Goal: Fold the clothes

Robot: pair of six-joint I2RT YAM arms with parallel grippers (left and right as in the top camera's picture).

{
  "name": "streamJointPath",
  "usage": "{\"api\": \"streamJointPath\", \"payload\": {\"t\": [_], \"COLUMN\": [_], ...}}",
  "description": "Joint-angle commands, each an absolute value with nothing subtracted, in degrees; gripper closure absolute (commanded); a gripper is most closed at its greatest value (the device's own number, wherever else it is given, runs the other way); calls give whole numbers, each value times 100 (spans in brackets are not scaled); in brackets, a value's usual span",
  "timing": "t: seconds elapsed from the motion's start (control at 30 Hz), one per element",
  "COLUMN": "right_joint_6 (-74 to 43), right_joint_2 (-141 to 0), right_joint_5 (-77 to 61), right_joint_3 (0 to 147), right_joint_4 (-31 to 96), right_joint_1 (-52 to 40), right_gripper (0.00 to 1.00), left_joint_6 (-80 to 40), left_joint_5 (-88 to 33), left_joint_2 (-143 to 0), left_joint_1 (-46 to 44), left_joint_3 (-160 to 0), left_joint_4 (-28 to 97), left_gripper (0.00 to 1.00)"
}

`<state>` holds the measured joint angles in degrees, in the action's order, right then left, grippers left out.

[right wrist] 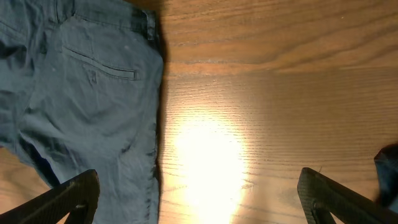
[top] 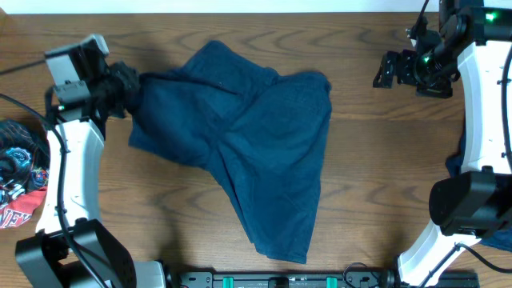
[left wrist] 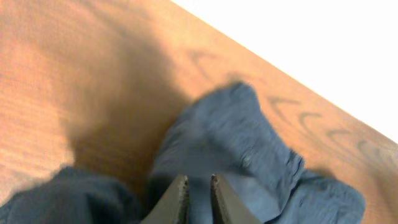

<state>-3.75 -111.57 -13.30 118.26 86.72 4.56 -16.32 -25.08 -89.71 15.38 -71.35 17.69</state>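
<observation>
The shorts are rumpled and need to be pulled straight for folding. My right gripper needs to take hold of the shorts' waistband corner beside the back pocket next.
A pair of dark navy shorts (top: 248,136) lies spread and rumpled across the middle of the wooden table, one leg reaching toward the front. My left gripper (top: 132,84) is shut on the shorts' left edge; in the left wrist view its fingers (left wrist: 199,186) pinch the bunched blue fabric (left wrist: 242,143). My right gripper (top: 388,70) is open and empty, held above bare table at the back right, apart from the shorts. The right wrist view shows its wide-spread fingers (right wrist: 199,193) and the shorts' back pocket side (right wrist: 87,93) at left.
A pile of red, black and printed clothing (top: 20,176) lies at the table's left edge. More dark blue fabric (top: 460,164) sits by the right arm's base, also at the right edge of the right wrist view (right wrist: 387,177). Bare wood lies right of the shorts.
</observation>
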Motion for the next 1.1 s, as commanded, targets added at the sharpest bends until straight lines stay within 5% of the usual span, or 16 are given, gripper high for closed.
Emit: {"api": "streamJointPath", "payload": {"t": [0.0, 0.07, 0.13, 0.5, 0.73, 1.07], "right_joint_6": [-255, -148, -3, 504, 572, -64], "right_joint_2": [-10973, -10973, -10975, -11926, -12949, -13576], "right_joint_5": [-1376, -1378, -1420, -2193, -2303, -2591], "right_joint_3": [11922, 11920, 11913, 11030, 10932, 10932], "right_joint_4": [8674, 8705, 8700, 7518, 6751, 4998], "right_joint_1": [443, 443, 443, 252, -224, -648], "right_gripper": [1, 1, 1, 11, 1, 1], "left_joint_6": [-1662, -1907, -1986, -1870, -1852, -1852], "left_joint_5": [-2475, -2519, -2661, -2674, -2676, -2672], "left_joint_2": [-9015, -9013, -9015, -9011, -8847, -8429], "left_joint_1": [1575, 1566, 1538, 683, 252, -198], "left_joint_3": [-7509, -7568, -7566, -7561, -7561, -7561], "left_joint_4": [1806, 2010, 2401, 4713, 5085, 5269], "left_gripper": [62, 18, 2, 2, 2, 2]}}
